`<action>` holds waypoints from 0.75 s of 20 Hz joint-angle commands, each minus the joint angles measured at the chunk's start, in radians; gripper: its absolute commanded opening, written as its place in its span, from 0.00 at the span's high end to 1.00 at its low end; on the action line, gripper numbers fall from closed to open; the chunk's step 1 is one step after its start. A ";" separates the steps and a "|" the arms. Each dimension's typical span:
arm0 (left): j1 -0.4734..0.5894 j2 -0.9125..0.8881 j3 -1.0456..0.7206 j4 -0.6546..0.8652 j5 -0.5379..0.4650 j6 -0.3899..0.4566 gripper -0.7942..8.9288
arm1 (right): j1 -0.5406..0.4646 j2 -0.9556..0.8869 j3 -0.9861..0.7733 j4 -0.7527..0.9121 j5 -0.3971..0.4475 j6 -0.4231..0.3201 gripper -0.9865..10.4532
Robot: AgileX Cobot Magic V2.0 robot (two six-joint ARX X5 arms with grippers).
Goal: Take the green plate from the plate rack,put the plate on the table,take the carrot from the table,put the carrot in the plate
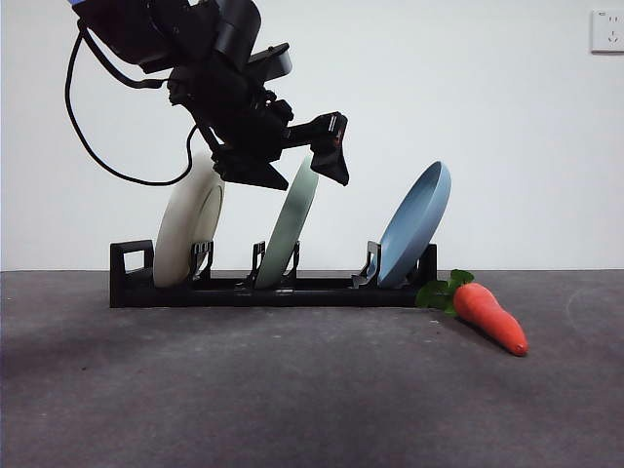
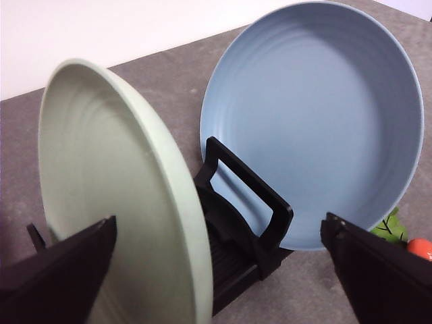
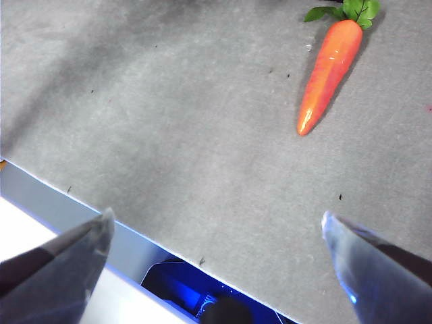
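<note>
My left gripper takes hold of the green plate by its top rim point(image 1: 309, 166) next, away from the rack's black wires that crowd the plate's lower edge.
The green plate point(image 1: 291, 234) stands tilted in the middle slot of the black plate rack point(image 1: 253, 291). My left gripper point(image 1: 297, 171) is open at the plate's top rim, one jaw on each side, not closed on it. The left wrist view shows the green plate point(image 2: 101, 175) between my open jaws point(image 2: 219, 226), with the rack point(image 2: 243, 223) below. The carrot point(image 1: 492, 317) lies on the table point(image 1: 292, 390) right of the rack, leaves toward the rack. My right gripper point(image 3: 216, 217) is open and empty above the table, away from the carrot point(image 3: 329, 71).
A cream-white plate point(image 1: 187, 229) stands in the rack's left slot and a blue plate point(image 1: 414, 224) in the right slot, close beside the green one point(image 2: 317, 115). The table's edge point(image 3: 67, 196) runs under my right gripper. A wall socket point(image 1: 606, 29) is at top right.
</note>
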 commanded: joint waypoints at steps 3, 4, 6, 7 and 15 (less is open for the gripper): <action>-0.004 0.014 0.001 0.008 0.016 0.007 0.80 | -0.002 0.000 0.002 0.002 -0.003 0.007 0.37; -0.004 0.014 0.001 0.001 0.018 0.007 0.84 | -0.002 0.000 0.002 0.002 -0.003 0.007 0.37; -0.004 0.014 0.001 -0.021 0.023 0.007 0.86 | -0.002 0.000 0.001 0.002 -0.004 0.007 0.37; -0.004 0.014 0.001 -0.029 0.041 0.007 0.87 | -0.002 0.000 0.002 0.002 -0.008 0.008 0.37; -0.004 0.014 0.001 -0.024 0.045 0.004 0.93 | -0.002 -0.001 0.002 0.003 -0.009 0.014 0.37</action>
